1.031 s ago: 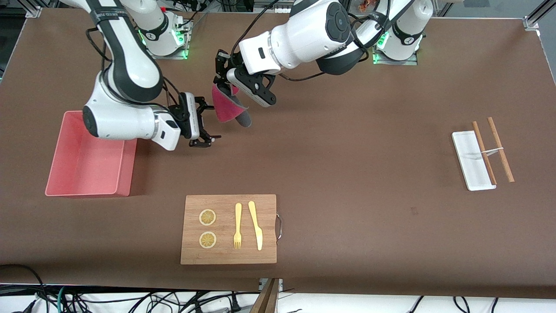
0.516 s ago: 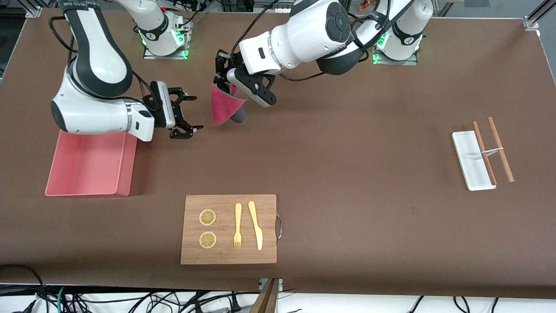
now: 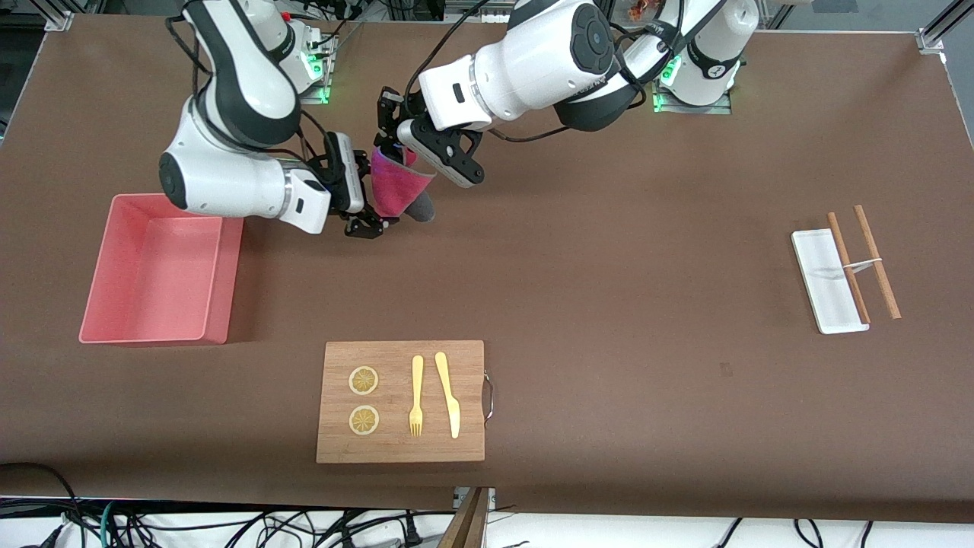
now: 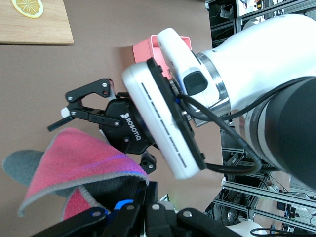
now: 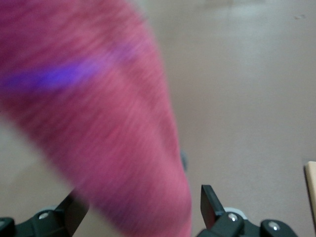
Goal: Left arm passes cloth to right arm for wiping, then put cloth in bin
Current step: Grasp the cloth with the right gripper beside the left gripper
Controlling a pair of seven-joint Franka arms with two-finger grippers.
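Note:
My right gripper is to grab the cloth by its folded corner (image 3: 388,199) (image 5: 158,212) next. It needs to wipe with the cloth and then put it in the salmon-pink bin.
The cloth (image 3: 396,192), magenta-pink outside and dark grey inside, hangs folded from my left gripper (image 3: 390,154), which is shut on its top edge above the table. The left wrist view shows the cloth (image 4: 74,163) under the shut fingers of that gripper (image 4: 148,183). My right gripper (image 3: 370,201) is open, with one finger on each side of the hanging cloth. The right wrist view shows the pink face (image 5: 98,123) between its spread fingers (image 5: 143,210). The salmon-pink bin (image 3: 222,281) stands at the right arm's end of the table.
A wooden board (image 3: 472,403) with two lemon slices, a yellow fork and a yellow knife lies nearer to the front camera. A small white tray (image 3: 818,274) with wooden chopsticks lies toward the left arm's end.
My right gripper drew back toward the bin, then came back to the cloth and now straddles it with open fingers. The left gripper has held the cloth in place.

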